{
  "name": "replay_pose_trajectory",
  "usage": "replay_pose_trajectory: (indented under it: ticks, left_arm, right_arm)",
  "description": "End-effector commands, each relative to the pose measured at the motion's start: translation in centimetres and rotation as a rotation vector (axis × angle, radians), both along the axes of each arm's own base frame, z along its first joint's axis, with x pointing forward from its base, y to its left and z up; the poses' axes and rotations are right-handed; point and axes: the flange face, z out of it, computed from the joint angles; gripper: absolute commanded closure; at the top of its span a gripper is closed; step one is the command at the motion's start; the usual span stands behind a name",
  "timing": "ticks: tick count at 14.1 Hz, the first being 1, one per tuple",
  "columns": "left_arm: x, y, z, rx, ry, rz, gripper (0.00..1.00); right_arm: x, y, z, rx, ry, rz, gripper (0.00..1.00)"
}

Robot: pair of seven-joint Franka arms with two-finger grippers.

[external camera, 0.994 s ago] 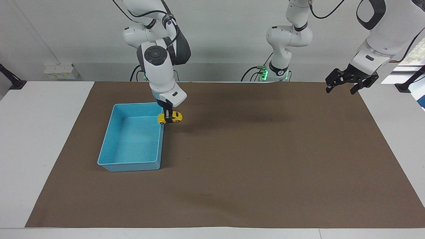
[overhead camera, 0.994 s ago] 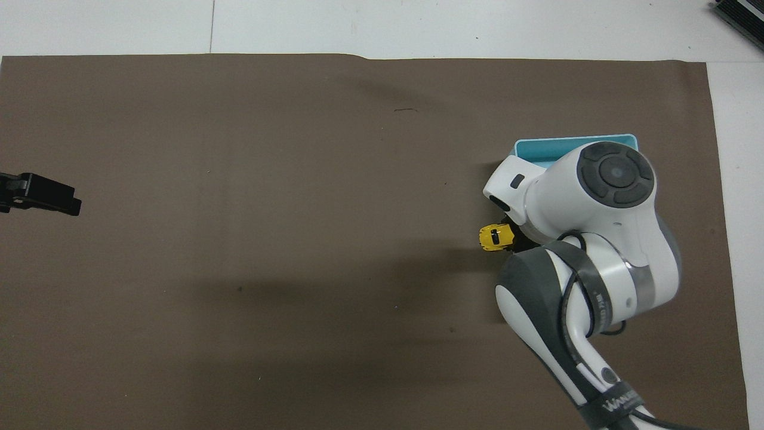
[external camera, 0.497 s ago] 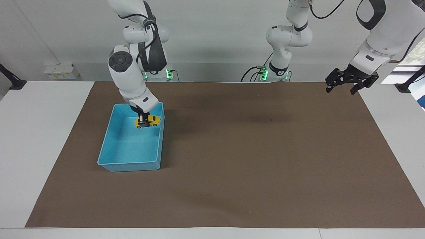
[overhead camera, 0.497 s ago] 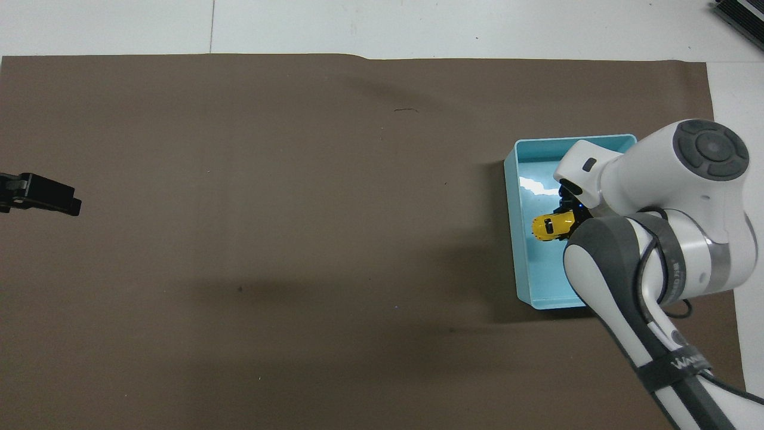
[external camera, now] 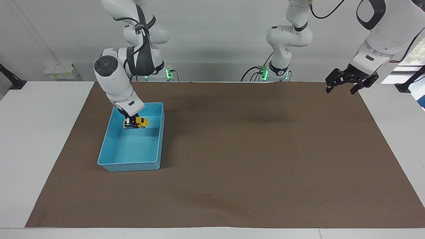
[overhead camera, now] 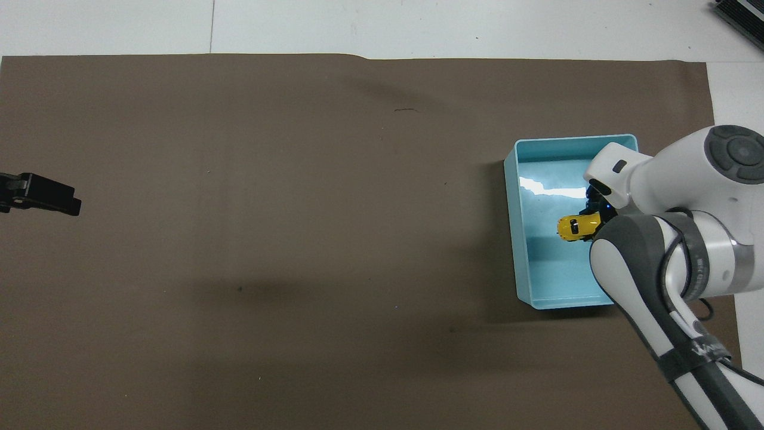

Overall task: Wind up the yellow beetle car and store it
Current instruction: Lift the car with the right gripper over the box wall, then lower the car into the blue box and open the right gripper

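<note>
The yellow beetle car [overhead camera: 578,227] hangs above the blue bin's bottom, so my right gripper should hold it until it is lower.
The yellow beetle car [external camera: 135,123] [overhead camera: 578,227] hangs level over the inside of the blue bin [external camera: 129,162] [overhead camera: 511,239]. My right gripper [external camera: 132,120] [overhead camera: 591,216] comes down on it from above and is shut on it. The car's underside shows apart from the bin's floor; its wheels point down. My left gripper [external camera: 342,88] [overhead camera: 42,194] waits open and holding nothing, raised over the brown mat's side edge at the left arm's end of the table.
A brown mat [external camera: 252,159] [overhead camera: 298,239] covers most of the white table [external camera: 40,139]. The bin stands on the mat toward the right arm's end and holds nothing else.
My right arm has carried the car from beside the bin's rim to over the bin's inside and lowered it a little. The left arm has stayed still.
</note>
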Motion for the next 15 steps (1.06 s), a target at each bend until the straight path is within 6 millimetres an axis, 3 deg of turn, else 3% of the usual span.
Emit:
replay_pose_trajectory:
  ticks: [1, 15]
  left_arm:
    - [-0.2, 0.3, 0.1, 0.016, -0.002, 0.010, 0.00]
    - [-0.2, 0.3, 0.1, 0.016, -0.002, 0.010, 0.00]
  right_arm:
    - [-1.4, -1.5, -1.7, -0.007, -0.020, 0.008, 1.00]
    - [-1.2, -1.5, -9.8, 0.012, -0.060, 0.013, 1.00]
